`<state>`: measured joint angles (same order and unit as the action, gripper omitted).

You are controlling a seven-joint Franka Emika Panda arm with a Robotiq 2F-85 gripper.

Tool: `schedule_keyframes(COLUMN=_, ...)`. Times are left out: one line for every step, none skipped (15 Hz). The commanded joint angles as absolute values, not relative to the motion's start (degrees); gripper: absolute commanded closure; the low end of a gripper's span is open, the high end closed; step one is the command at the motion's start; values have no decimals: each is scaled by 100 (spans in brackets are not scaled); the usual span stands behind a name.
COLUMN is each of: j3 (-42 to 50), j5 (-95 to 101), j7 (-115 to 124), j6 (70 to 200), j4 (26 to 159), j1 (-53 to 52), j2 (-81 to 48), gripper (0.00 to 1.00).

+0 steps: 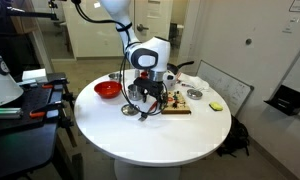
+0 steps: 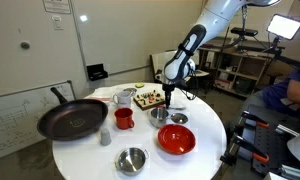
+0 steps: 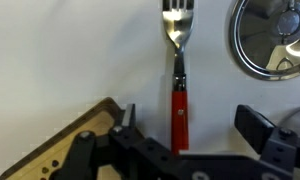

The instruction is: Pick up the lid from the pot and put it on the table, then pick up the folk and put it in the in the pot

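The fork [image 3: 177, 40] needs to be grabbed by its red handle with my gripper, so that the fork's teeth stay free to go into the pot.
The fork [image 3: 177, 40] has silvery tines and a red handle. It lies flat on the white table [image 3: 70, 50], tines pointing away from me. My gripper [image 3: 190, 122] is open and low over it, one finger on each side of the red handle, not closed on it. The round silvery lid [image 3: 270, 35] lies on the table to the right of the tines. In an exterior view the small steel pot [image 2: 158, 116] stands open beside the lid [image 2: 178, 119], just below my gripper [image 2: 167, 103]. My gripper [image 1: 142, 98] also shows above the pot.
A wooden board [image 3: 60, 150] lies close to my left finger and shows with coloured knobs on it [image 2: 147, 98]. A red bowl [image 2: 176, 139], a shallow steel bowl [image 2: 131, 159], a black frying pan [image 2: 72, 118], a red cup [image 2: 122, 119] and a white mug [image 2: 124, 98] stand around the table.
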<state>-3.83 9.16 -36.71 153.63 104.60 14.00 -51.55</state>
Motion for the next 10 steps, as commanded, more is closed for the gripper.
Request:
schedule_keyframes(j3=-332, j5=907, j7=-3443, j6=14929, j4=10200, j1=1305, j2=-5296, gripper=0)
schedule_keyframes(j3=-347, j5=896, j7=-3423, j6=14860, j4=10200, j1=1319, j2=-5296, gripper=0)
schedule_keyframes(j3=-338, j5=900, j7=-3392, j6=14821, j4=10190, j1=1310, j2=-5307, gripper=0)
schedule_keyframes(j3=-344, j5=905, j7=-3377, j6=14795, j4=10178, j1=1312, j2=-5328, gripper=0)
schedule_keyframes(j3=-356, j5=906, j7=-3377, j6=14759, j4=10160, j1=1320, j2=-5348, gripper=0)
schedule_keyframes(j3=-367, j5=901, j7=-3383, j6=14727, j4=10137, j1=1326, j2=-5369, gripper=0)
schedule_keyframes(j3=-374, j5=894, j7=-3381, j6=14706, j4=10118, j1=1330, j2=-5389, gripper=0)
schedule_keyframes(j3=-401, j5=889, j7=-3417, j6=14708, j4=10117, j1=1353, j2=-5400, gripper=0)
schedule_keyframes(j3=-407, j5=896, j7=-3432, j6=14712, j4=10113, j1=1353, j2=-5410, gripper=0)
schedule_keyframes(j3=-424, j5=898, j7=-3456, j6=14726, j4=10111, j1=1364, j2=-5421, gripper=0)
